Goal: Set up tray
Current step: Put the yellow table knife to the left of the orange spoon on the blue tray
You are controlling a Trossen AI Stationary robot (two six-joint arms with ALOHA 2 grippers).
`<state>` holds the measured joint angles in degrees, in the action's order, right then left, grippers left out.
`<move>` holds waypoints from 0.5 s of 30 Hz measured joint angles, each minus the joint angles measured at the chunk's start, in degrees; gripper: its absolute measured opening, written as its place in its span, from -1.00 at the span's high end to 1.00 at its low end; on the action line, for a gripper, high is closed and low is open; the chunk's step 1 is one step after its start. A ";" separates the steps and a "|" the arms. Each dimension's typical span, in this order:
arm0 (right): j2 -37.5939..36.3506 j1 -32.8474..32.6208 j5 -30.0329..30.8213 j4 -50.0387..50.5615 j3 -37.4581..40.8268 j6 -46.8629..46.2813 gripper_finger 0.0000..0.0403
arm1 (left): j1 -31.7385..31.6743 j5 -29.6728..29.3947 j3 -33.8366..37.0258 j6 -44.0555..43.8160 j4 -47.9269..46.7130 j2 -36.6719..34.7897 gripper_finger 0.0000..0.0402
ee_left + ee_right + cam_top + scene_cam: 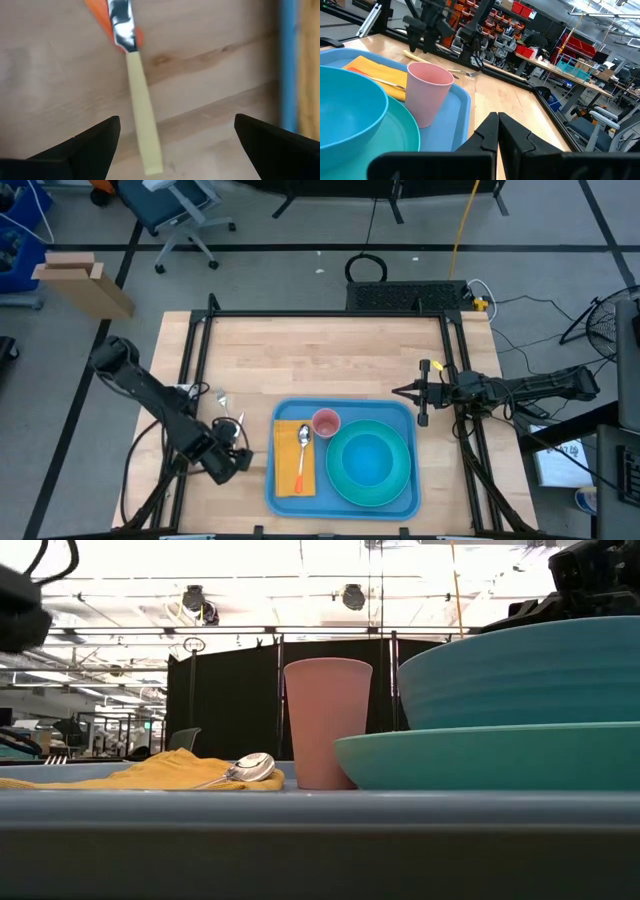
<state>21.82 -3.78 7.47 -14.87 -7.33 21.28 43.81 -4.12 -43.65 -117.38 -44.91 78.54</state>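
The cream handle (142, 115) is far below my left gripper's fingers, and so is the wood, so my left gripper should move down before it closes on the handle.
The blue tray (285, 495) lies at the table's near middle. On it are a yellow napkin (285, 455) with an orange-handled spoon (302, 448), a pink cup (326, 422) and a turquoise plate (396, 480) with a bowl (364, 459). Left of the tray, my left gripper (236, 452) points down, open, over the table. In its wrist view its fingers (177, 120) stand on either side of a knife's cream handle (142, 115), clear of it. The knife lies flat on the wood, its blade (121, 22) over something orange. My right gripper (397, 391) waits shut, right of the tray.
A fork (467, 73) lies on the wood beside the knife (415, 56), left of the tray. The tray's rim (287, 65) runs close beside my left gripper. Bare wood stretches beyond the tray toward the far edge (330, 345). Black frame rails (195, 355) line the table's sides.
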 joint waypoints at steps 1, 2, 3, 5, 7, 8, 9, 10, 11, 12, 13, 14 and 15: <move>0.00 -0.01 0.00 0.00 0.02 0.00 1.00 | 0.00 0.67 0.66 -0.01 0.69 0.47 -0.98; 0.00 0.01 0.00 0.00 0.02 0.00 1.00 | 0.00 1.27 1.24 -0.05 1.16 0.85 -0.98; -0.01 0.00 0.01 0.00 0.01 0.00 1.00 | -0.06 2.09 1.76 -0.07 1.58 1.21 -0.98; 0.00 0.00 0.01 -0.03 0.02 -0.04 1.00 | -0.36 3.57 2.49 0.00 1.97 2.10 -0.98; -0.02 -0.01 0.01 -0.06 0.01 -0.02 1.00 | -0.72 4.37 2.74 0.10 1.67 3.03 -0.98; 0.00 -0.01 0.01 -0.07 0.02 -0.02 1.00 | -0.76 4.39 2.74 0.24 1.56 3.42 -0.98; 0.00 -0.01 0.01 -0.05 0.02 -0.02 1.00 | -0.78 4.50 2.73 0.24 1.56 3.75 -0.98; 0.00 0.01 0.00 -0.07 0.01 -0.04 1.00 | -0.85 4.71 2.72 0.22 1.59 4.19 -0.98; 0.00 0.01 0.01 -0.07 0.00 -0.07 1.00 | -1.06 5.23 2.72 0.21 1.60 4.72 -0.98; 0.00 -0.01 0.01 -0.07 0.00 -0.07 1.00 | -1.20 5.89 2.72 0.23 1.57 5.33 -0.98; 0.00 0.01 0.01 -0.07 0.00 -0.04 1.00 | -1.35 6.22 2.72 0.37 1.53 5.98 -0.98; -0.01 0.00 0.01 -0.07 0.00 -0.04 1.00 | -1.42 6.52 2.71 0.78 1.55 6.58 -0.98; 0.00 -0.01 0.01 -0.07 0.02 -0.07 1.00 | -1.44 7.02 2.62 1.19 1.75 7.24 -0.97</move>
<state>21.82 -3.79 7.49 -14.94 -7.31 21.21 42.38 2.90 -41.03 -116.19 -43.16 85.78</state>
